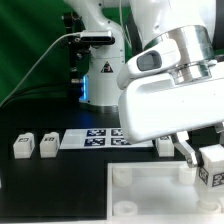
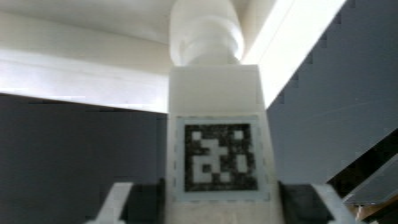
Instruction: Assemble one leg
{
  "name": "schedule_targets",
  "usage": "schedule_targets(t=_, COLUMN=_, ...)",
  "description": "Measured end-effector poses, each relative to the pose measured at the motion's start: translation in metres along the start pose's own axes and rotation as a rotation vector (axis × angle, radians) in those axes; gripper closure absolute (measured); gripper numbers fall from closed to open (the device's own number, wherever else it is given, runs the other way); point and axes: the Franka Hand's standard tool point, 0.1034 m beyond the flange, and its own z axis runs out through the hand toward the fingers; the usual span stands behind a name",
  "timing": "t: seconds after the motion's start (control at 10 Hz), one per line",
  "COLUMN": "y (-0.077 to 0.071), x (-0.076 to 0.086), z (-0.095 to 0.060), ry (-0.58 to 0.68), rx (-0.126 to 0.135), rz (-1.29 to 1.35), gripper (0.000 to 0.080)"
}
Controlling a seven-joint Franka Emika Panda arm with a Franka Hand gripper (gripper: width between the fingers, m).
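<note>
My gripper should release the leg: its round end stands in the white base's corner and the leg would rest there if I opened now.
My gripper (image 1: 203, 158) is shut on a leg (image 1: 212, 166), a small white block with a black-and-white tag. It holds the leg above the right end of the white square base (image 1: 140, 196) at the exterior view's lower right. In the wrist view the leg (image 2: 219, 110) fills the middle between my two fingers (image 2: 128, 205), with its tag facing the camera and its round end pointing away. The base (image 2: 71, 60) lies beyond it. Two more legs (image 1: 23, 145) (image 1: 47, 145) stand on the table at the exterior view's left.
The marker board (image 1: 95, 138) lies flat behind the base. Another small white block (image 1: 163, 147) sits at its right end, partly hidden by my arm. The robot's pedestal (image 1: 100, 70) and a cable stand at the back.
</note>
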Motion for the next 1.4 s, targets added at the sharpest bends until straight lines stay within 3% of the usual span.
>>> schedule_targets(t=0.6, y=0.0003, x=0.0005, z=0.0031, ry=0.099, rx=-0.031, rz=0.002, gripper=0.0508)
schedule_targets(t=1.4, y=-0.0004, x=-0.0034, z=0.003, ry=0.094, rx=-0.032, rz=0.002, gripper=0.0508)
